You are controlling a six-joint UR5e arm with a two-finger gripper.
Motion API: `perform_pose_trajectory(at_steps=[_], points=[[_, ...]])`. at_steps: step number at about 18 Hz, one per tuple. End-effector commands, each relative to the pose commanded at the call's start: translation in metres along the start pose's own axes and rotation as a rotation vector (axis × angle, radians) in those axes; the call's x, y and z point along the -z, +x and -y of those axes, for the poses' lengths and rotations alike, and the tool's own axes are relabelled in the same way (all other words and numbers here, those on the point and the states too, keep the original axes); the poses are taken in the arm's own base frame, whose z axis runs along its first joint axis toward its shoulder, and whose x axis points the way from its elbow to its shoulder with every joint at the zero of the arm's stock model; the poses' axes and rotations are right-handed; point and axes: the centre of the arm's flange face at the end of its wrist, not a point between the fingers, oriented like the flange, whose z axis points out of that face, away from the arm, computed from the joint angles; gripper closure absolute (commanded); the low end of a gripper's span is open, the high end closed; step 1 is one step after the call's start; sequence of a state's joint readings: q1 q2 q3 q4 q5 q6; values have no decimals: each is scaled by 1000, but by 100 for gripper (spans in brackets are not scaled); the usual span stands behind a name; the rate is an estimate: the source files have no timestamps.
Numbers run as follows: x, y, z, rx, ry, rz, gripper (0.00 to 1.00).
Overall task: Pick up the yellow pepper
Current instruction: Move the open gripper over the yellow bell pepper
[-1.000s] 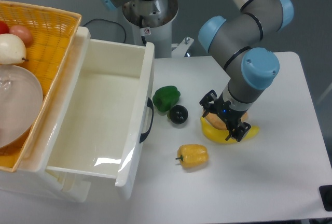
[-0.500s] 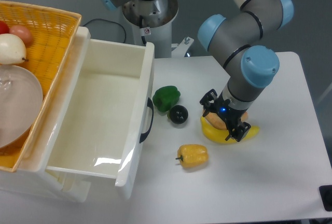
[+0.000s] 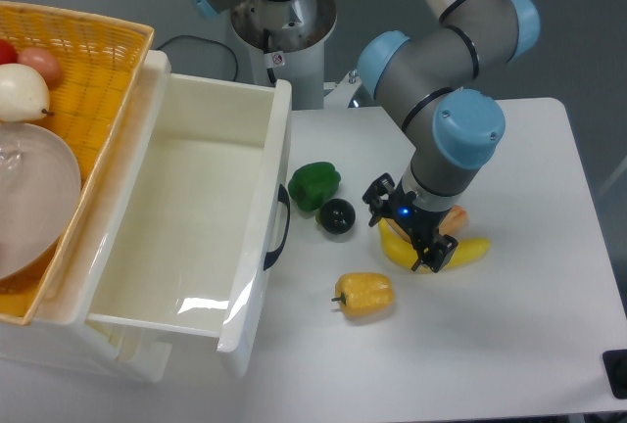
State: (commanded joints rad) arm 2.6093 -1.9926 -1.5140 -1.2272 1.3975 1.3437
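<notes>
The yellow pepper should be picked up next, and my gripper should grab it by its rounded body (image 3: 368, 294), away from the stem (image 3: 339, 300).
The yellow pepper (image 3: 364, 293) lies on its side on the white table, in front of centre, its dark stem pointing left. My gripper (image 3: 406, 233) hangs above the table just up and right of the pepper, over the banana (image 3: 438, 251). Its two black fingers stand apart with nothing between them. The pepper is untouched and a short gap separates it from the fingers.
A green pepper (image 3: 314, 184) and a dark round fruit (image 3: 338, 216) lie left of the gripper. A brown bread roll (image 3: 455, 219) sits behind the banana. An open white drawer (image 3: 196, 217) fills the left, with a yellow basket (image 3: 93, 100) and a plate beyond it.
The arm and gripper have shifted a little to the left and down, toward the yellow pepper. The objects on the table have not moved.
</notes>
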Motion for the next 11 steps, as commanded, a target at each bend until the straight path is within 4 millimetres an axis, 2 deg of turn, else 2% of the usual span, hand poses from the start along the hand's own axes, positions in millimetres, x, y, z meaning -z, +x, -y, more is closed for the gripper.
perform_pose_trajectory(at_steps=[3, 8, 11], points=[[2, 1, 1, -6, 2, 7, 0], [-3, 7, 21, -53, -24, 57, 0], [-5, 7, 23, -64, -21, 58, 0]])
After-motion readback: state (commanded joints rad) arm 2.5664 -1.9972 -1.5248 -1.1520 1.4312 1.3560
